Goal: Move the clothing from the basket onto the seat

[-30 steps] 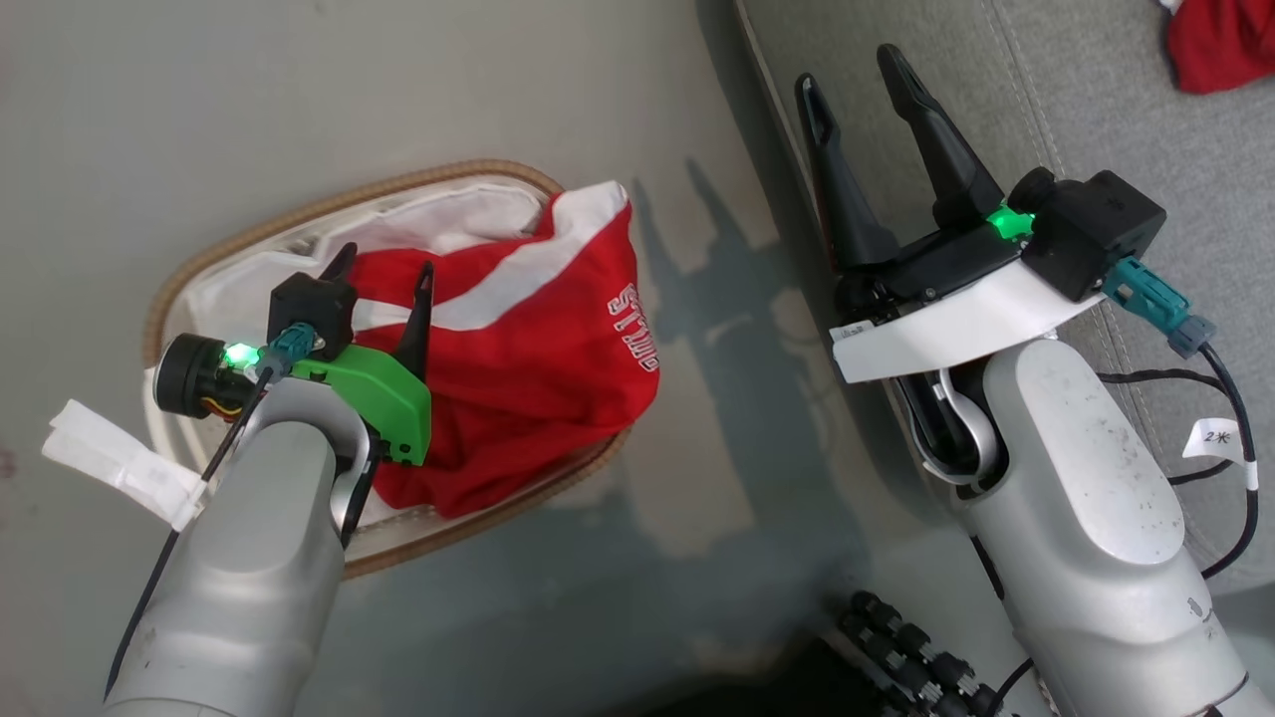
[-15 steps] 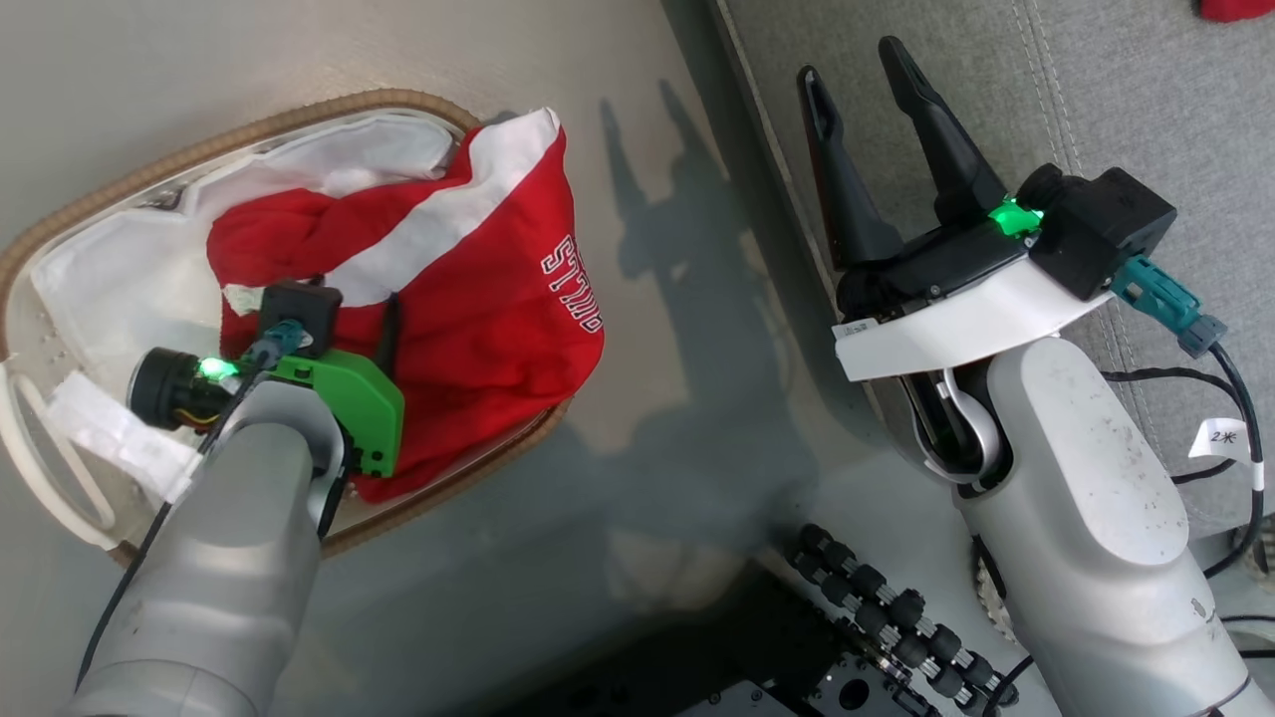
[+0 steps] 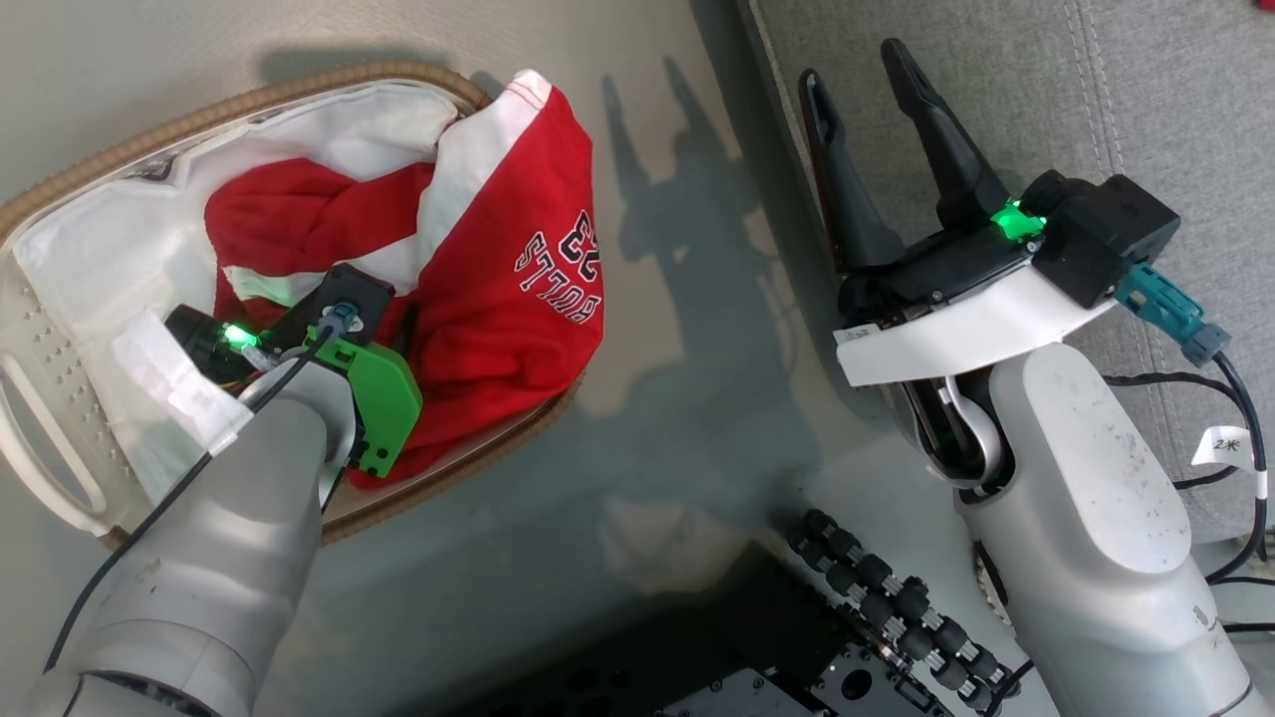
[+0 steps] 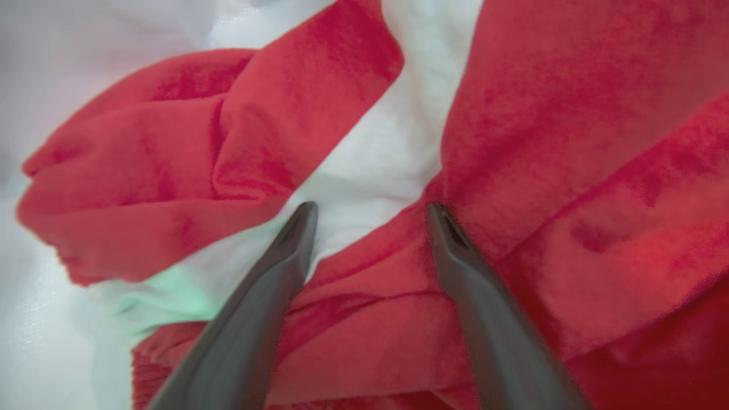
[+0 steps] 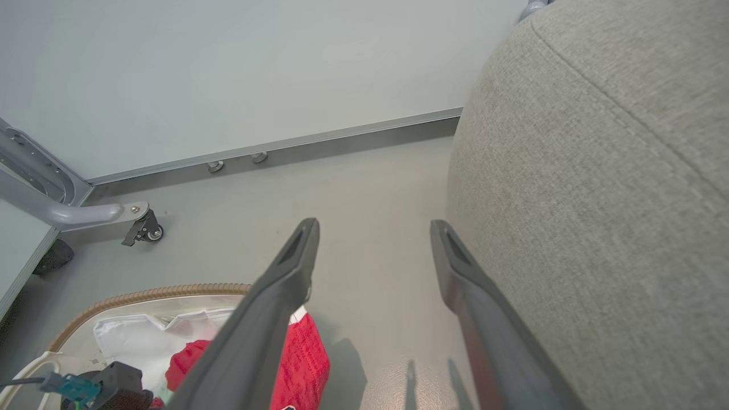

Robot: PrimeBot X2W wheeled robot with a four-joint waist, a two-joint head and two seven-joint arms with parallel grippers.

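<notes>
My left gripper grabs a white and red fold (image 4: pixel 372 229) raised in the basket next, since the clothing lies slack.
The clothing (image 3: pixel 498 329) is a red garment with white stripes and "BULLS 23" lettering, piled in the basket (image 3: pixel 249 95) and draped over its right rim. My left gripper (image 4: pixel 370 213) is down in the basket, open, with both fingertips resting on the red and white cloth (image 4: pixel 541 142); in the head view the left gripper (image 3: pixel 390 324) is mostly hidden behind its wrist. My right gripper (image 3: pixel 852 65) is open and holds nothing, hanging over the left edge of the grey seat (image 3: pixel 1096 100). In the right wrist view the right gripper (image 5: pixel 374 226) has the seat (image 5: pixel 598 199) beside it and the basket (image 5: pixel 148 293) and clothing (image 5: pixel 304 353) below.
The basket's white lining (image 3: pixel 90 249) and side handle (image 3: pixel 50 468) lie at the left. My dark base with a black cable chain (image 3: pixel 877 588) sits at the bottom. A grey frame leg on a castor (image 5: pixel 142 228) stands by the wall. Grey floor (image 3: pixel 677 378) separates basket and seat.
The head camera has shifted. My left gripper has sunk deeper into the basket onto the garment, and the garment's lettering now shows more fully. The right gripper has moved lower.
</notes>
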